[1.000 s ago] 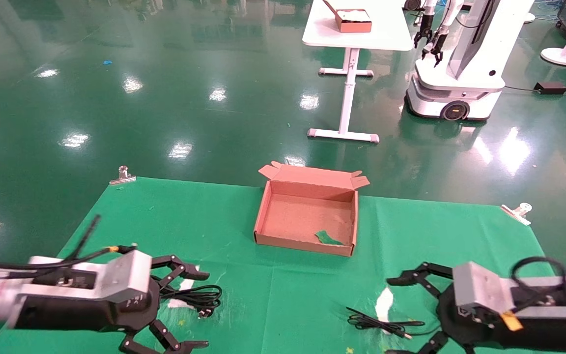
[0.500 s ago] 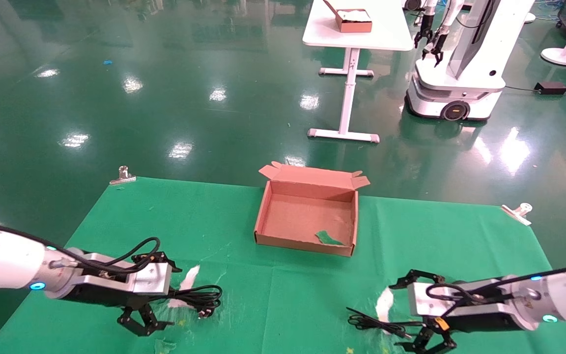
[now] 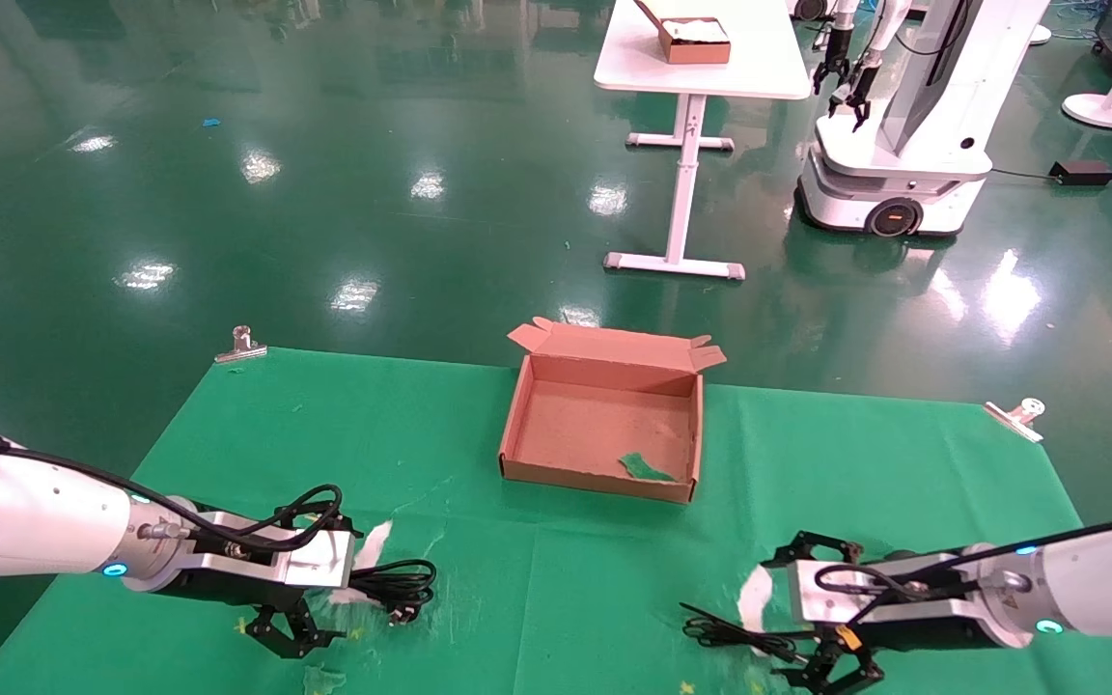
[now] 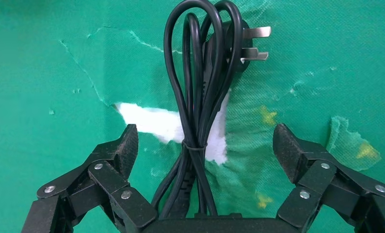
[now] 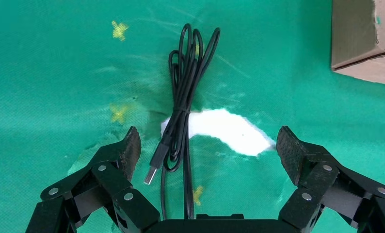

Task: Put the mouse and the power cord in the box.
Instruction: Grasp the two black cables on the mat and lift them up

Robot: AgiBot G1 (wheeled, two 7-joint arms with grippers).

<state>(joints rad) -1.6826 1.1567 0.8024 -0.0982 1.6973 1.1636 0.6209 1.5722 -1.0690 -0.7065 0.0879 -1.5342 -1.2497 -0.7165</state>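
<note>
My left gripper grips the power cord by its tied middle (image 3: 363, 581) (image 4: 194, 141) next, where all the cord's parts bunch together, since the slack loops fan out toward the plug.
The power cord (image 3: 397, 584), a tied bundle of thick black loops (image 4: 200, 97) with a pronged plug (image 4: 241, 46), lies on the green cloth at the front left. My left gripper (image 3: 324, 584) is open low over it, and the bundle runs between the spread fingers (image 4: 127, 148). At the front right my right gripper (image 3: 790, 618) is open over the mouse's thin cable (image 3: 739, 632). That cable (image 5: 185, 92) and its metal-tipped plug (image 5: 154, 170) lie between the fingers. The mouse body is hidden. The box (image 3: 604, 425) stands open at mid-table.
White patches show where the cloth is torn under both cords (image 4: 152, 119) (image 5: 229, 131). A green scrap (image 3: 646, 468) lies inside the box. Clips (image 3: 241, 345) (image 3: 1019, 415) hold the cloth's rear corners. A white table (image 3: 701, 58) and another robot (image 3: 894, 145) stand far behind.
Both arms came down from high and close to the camera to just above the cloth. The left gripper moved onto the power cord and the right settled over the mouse cable.
</note>
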